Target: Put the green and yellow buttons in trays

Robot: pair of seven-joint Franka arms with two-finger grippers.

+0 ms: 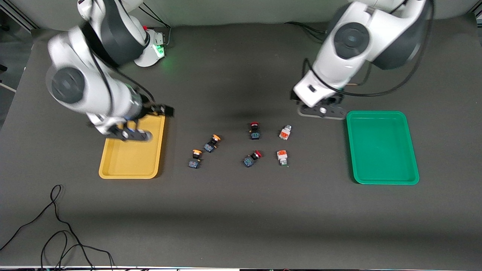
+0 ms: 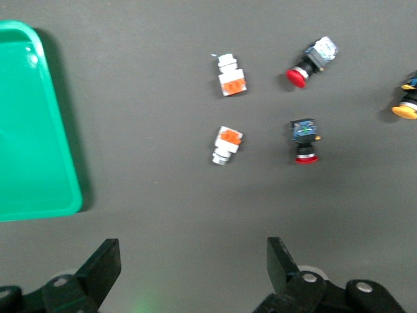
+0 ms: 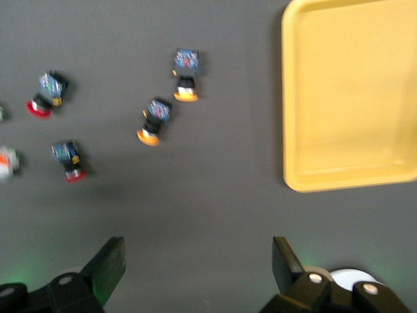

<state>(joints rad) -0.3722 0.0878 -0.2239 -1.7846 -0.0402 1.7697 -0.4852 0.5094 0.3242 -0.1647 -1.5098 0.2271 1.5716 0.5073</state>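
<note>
My right gripper should place the yellow-capped switch in the mustard yellow tray point(image 1: 128, 162), so next it will grab the switch by its black-blue body point(image 1: 194, 163).
Two yellow-capped switches point(image 1: 212, 143) point(image 1: 195, 159) lie on the table beside the mustard yellow tray point(image 1: 128, 162). Two white switches with orange blocks point(image 1: 285, 132) point(image 1: 282, 157) lie toward the green tray point(image 1: 382, 150). Both trays hold nothing. My right gripper point(image 1: 130, 133) is open and empty over the yellow tray's end nearest the robots. My left gripper point(image 1: 323, 111) is open and empty over the table by the green tray's corner. The left wrist view shows the white switches point(image 2: 230, 76) point(image 2: 227, 144) and green tray point(image 2: 32, 130). The right wrist view shows the yellow-capped switches point(image 3: 186, 75) point(image 3: 155, 120) and yellow tray point(image 3: 352, 98).
Two red-capped black-blue switches point(image 1: 255, 131) point(image 1: 252, 158) lie between the yellow-capped and white switches. A black cable point(image 1: 56, 226) loops on the table near the front camera at the right arm's end.
</note>
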